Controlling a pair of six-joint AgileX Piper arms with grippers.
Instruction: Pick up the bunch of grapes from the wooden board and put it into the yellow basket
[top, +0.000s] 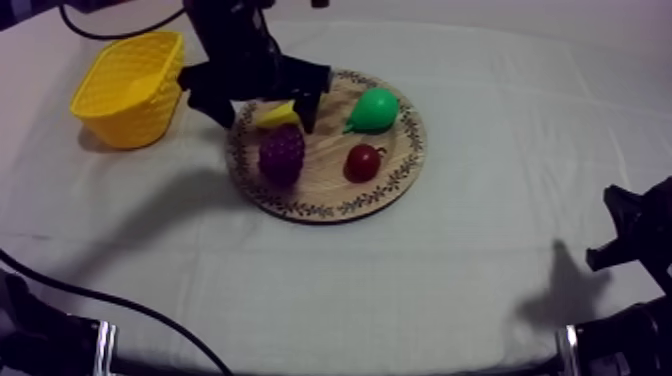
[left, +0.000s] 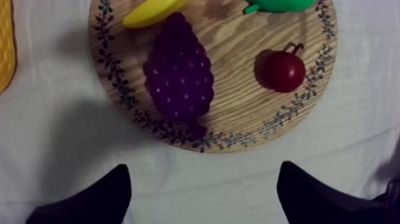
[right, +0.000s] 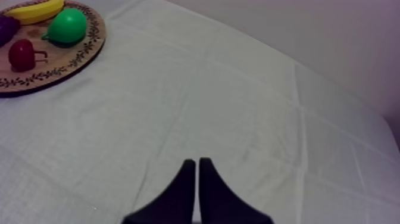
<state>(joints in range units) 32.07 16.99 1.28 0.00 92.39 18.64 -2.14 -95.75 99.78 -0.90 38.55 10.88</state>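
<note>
I will put the purple bunch of grapes into the yellow basket (top: 130, 88), so my left gripper will next grab the bunch of grapes by its broad stem end (top: 281, 169).
The purple bunch of grapes (top: 282, 153) (left: 178, 74) lies on the left half of the round wooden board (top: 330, 212) (left: 244, 128), with its stem towards the near rim. My left gripper (top: 262, 112) (left: 202, 199) hangs open above the board's far left part, over the grapes and apart from them. Its two fingers (left: 95, 199) stand wide apart with nothing between them. The yellow basket (top: 130, 88) (left: 5, 47) sits left of the board. My right gripper (top: 625, 235) (right: 196, 190) rests shut on nothing over bare cloth at the right.
On the board also lie a banana (top: 278, 117) (left: 152, 12) just beyond the grapes, a green pear (top: 375, 110) (right: 66, 27) at the far right, and a small red fruit (top: 361, 162) (left: 284, 70) to the right of the grapes.
</note>
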